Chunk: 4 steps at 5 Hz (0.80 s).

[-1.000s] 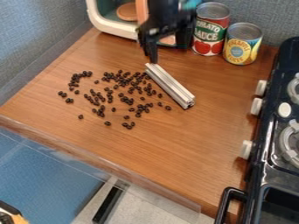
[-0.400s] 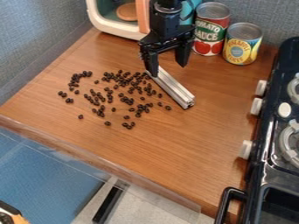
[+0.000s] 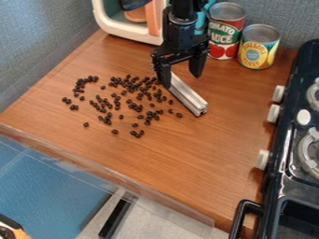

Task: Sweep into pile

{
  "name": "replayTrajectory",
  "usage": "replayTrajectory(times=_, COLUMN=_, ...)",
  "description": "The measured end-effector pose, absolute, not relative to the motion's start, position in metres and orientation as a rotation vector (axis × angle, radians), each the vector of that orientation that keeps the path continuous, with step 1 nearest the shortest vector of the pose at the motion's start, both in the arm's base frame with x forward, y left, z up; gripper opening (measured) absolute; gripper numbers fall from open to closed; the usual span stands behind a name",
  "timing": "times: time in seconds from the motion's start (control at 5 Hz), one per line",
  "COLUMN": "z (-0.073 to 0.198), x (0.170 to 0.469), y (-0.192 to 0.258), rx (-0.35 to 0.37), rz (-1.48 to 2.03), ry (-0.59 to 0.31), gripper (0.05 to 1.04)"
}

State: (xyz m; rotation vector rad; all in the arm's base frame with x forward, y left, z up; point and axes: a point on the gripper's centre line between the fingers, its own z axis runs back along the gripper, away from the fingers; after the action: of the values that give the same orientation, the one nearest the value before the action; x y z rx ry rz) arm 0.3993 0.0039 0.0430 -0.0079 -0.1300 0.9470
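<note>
The robot's gripper should next take hold of the silver metal bar by its upper long edges, so it can sweep the scattered dark beans into a pile.
The black gripper [image 3: 182,80] hangs over the back end of a silver metal bar, its two fingers spread apart, one at each side of that end. The bar [image 3: 188,98] lies at a slant on the wooden counter, its front end pointing to the lower right. Left of the bar, many dark beans [image 3: 135,107] are scattered loosely, thickest close to the bar's back end and thinner toward the left and front. The bar's back tip is partly hidden by the gripper.
Two cans, one red [image 3: 225,31] and one yellow [image 3: 258,46], stand at the back right. A white and teal toy appliance [image 3: 128,29] is at the back left. The black stove [image 3: 293,140] borders the right side. The wooden counter [image 3: 205,154] ends at a front edge.
The gripper has come down and a little to the right, swinging so that both fingers now show spread over the bar's back end. Bar and beans look unmoved.
</note>
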Motion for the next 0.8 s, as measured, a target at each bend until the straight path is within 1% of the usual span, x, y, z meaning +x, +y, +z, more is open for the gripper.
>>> replayTrajectory(times=0.2, z=0.0274, x=0.3973, y=-0.0015, rx=0.011, rz=0.93, ry=-0.118, gripper=1.0)
replayTrajectory(times=0.4, z=0.0245, x=0.397, y=-0.0008, rx=0.025, rz=0.932, ry=-0.119, gripper=1.0)
replayTrajectory(times=0.6, z=0.0195, x=0.3942, y=-0.0012, rx=0.033, rz=0.932, ry=-0.096, gripper=0.949)
replayTrajectory(times=0.8, z=0.0193, x=0.3953, y=-0.0059, rx=0.0, rz=0.914, ry=-0.087, gripper=0.658)
